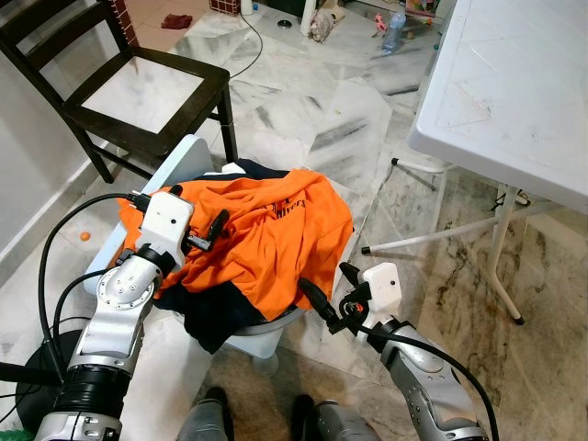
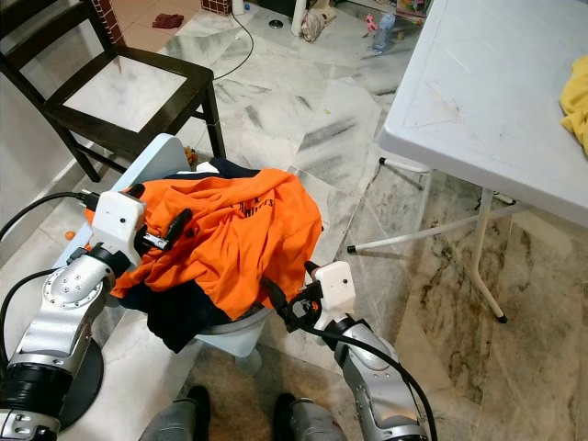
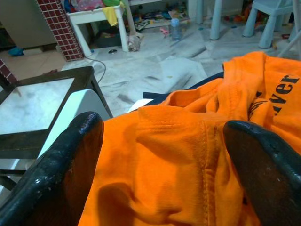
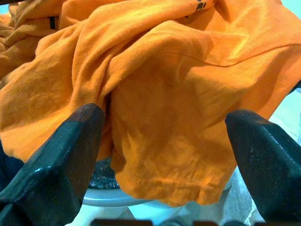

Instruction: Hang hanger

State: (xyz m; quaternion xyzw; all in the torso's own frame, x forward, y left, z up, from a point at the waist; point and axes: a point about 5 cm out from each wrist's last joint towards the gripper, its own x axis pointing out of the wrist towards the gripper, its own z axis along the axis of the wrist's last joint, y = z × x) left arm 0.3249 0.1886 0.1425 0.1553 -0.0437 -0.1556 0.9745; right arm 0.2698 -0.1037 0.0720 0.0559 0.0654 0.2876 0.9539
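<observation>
My left gripper pinches the raised fold [image 1: 203,213] beside its stitched seam next, since the orange shirt [image 1: 266,230] lies slack and crumpled on top of the dark clothes in the laundry basket.
An orange shirt [image 1: 266,230] lies crumpled on top of dark clothes in a laundry basket on a small pale blue chair [image 1: 182,154]. My left gripper [image 1: 209,231] rests open over the shirt's left side, and in the left wrist view its fingers [image 3: 66,169] stand wide on either side of an orange seam [image 3: 202,155]. My right gripper [image 1: 323,278] is open at the shirt's lower right edge. In the right wrist view its fingers [image 4: 61,155] bracket a hanging orange fold [image 4: 164,117] above the laundry basket's pale rim [image 4: 122,200]. No hanger can be made out.
A dark wooden chair [image 1: 138,92] stands at the back left by the wall. At the right is a white folding table [image 1: 514,83] with a yellow cloth [image 2: 574,101] on it. Black cables and a round black base [image 1: 28,390] lie at my left. The marble floor is cluttered at the back.
</observation>
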